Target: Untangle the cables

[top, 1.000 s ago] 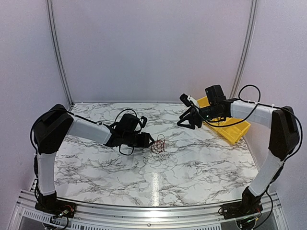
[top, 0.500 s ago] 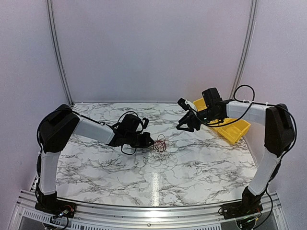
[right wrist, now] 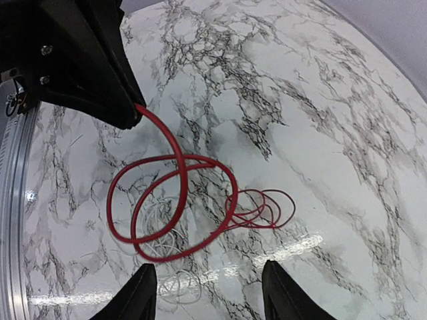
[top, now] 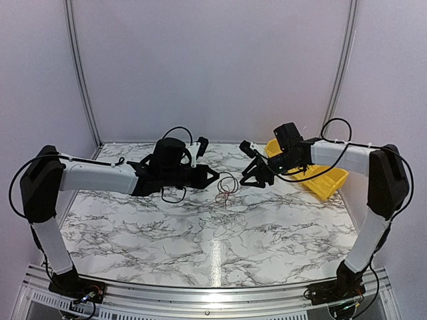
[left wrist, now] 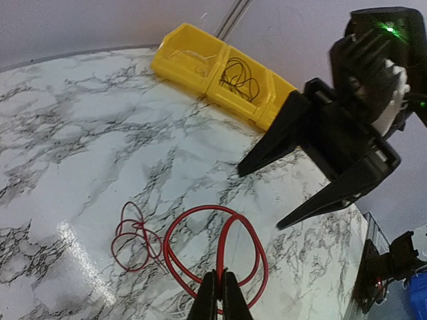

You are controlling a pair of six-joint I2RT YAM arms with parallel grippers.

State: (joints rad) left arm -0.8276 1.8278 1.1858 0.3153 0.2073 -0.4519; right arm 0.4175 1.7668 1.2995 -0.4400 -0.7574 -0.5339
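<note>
My right gripper is going to grab the thick red cable (top: 237,182) (right wrist: 233,195) next by the short stretch just past my left fingertips, so the pinched part stays free to slip from my left gripper.
My left gripper (top: 215,176) is shut on a thick red cable (left wrist: 220,247) and holds its coil lifted above the table; the pinch shows in the left wrist view (left wrist: 219,293). A thinner red wire coil (left wrist: 133,240) lies beside it on the marble, also in the right wrist view (right wrist: 263,208). The thick red loop (right wrist: 170,207) hangs from the left fingers (right wrist: 100,73). A thin white wire (right wrist: 163,267) lies under it. My right gripper (top: 248,175) is open and empty, above and to the right of the coils, its fingers (right wrist: 143,297) spread wide.
A yellow bin (top: 320,177) stands at the right back; in the left wrist view it holds a black wire coil (left wrist: 239,75) in its middle compartment. The marble table (top: 133,227) stretches left and front. The back wall is close behind.
My left gripper has risen and moved back and to the right, lifting the thick red cable off the table. My right gripper has moved left toward it.
</note>
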